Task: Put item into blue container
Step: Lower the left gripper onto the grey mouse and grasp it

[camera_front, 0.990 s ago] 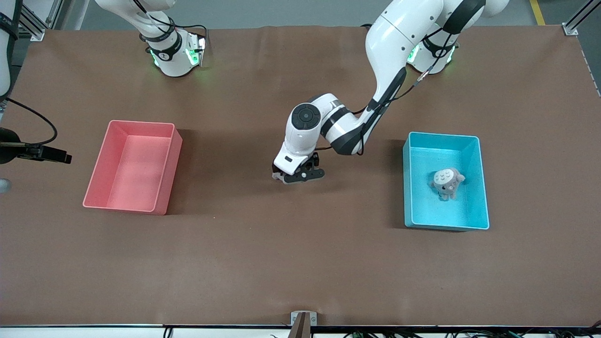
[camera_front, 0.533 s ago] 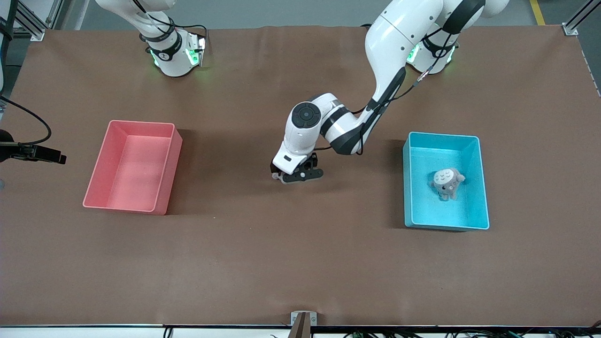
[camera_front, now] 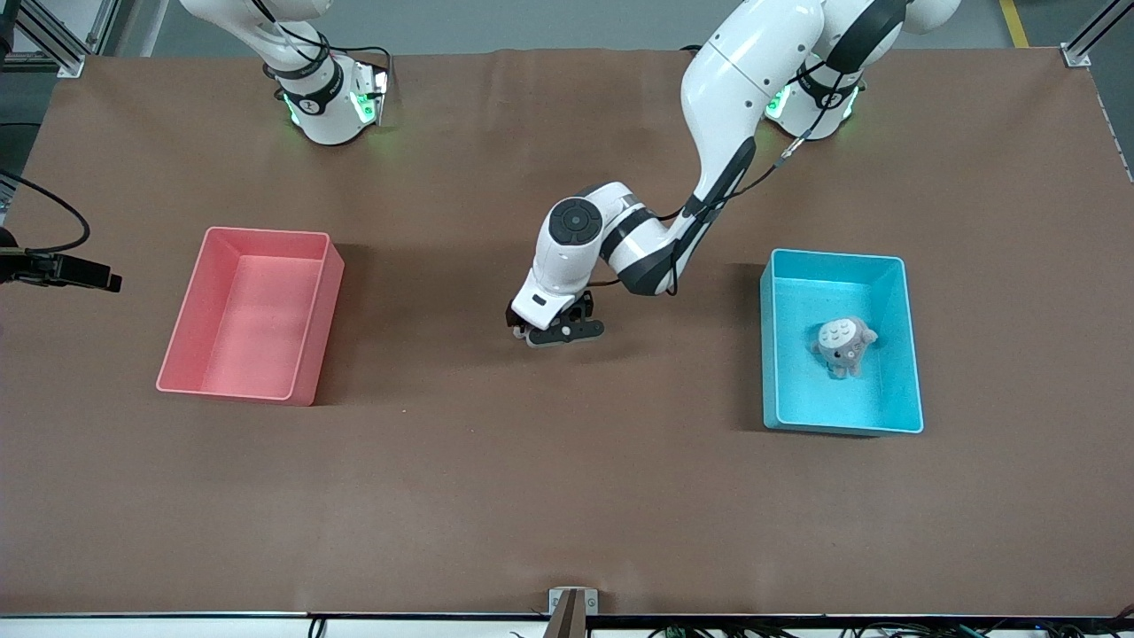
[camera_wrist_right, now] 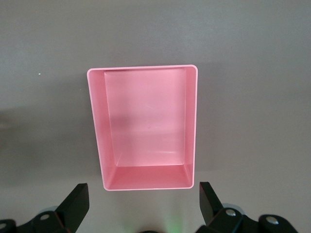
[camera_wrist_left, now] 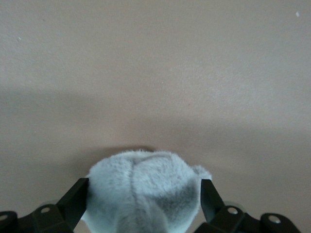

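The second grey plush toy has the fingers of my left gripper on either side of it, so my left gripper will close on it.
The blue container stands toward the left arm's end of the table, with a grey plush toy lying inside it. My left gripper is down at the table's middle, between the two bins. In the left wrist view a second grey plush toy fills the gap between the left gripper's spread fingers, which flank it on both sides. From the front this toy is hidden under the hand. My right gripper hangs open and high, looking down on the pink bin.
A pink bin of the same size stands toward the right arm's end of the table; the pink bin has nothing in it. The table is covered in brown cloth. A black fitting with a cable pokes in at the table's edge.
The left hand has shifted slightly toward the right arm's end, over the toy. The black fitting at the edge has drifted upward in the view. Both bins are unmoved.
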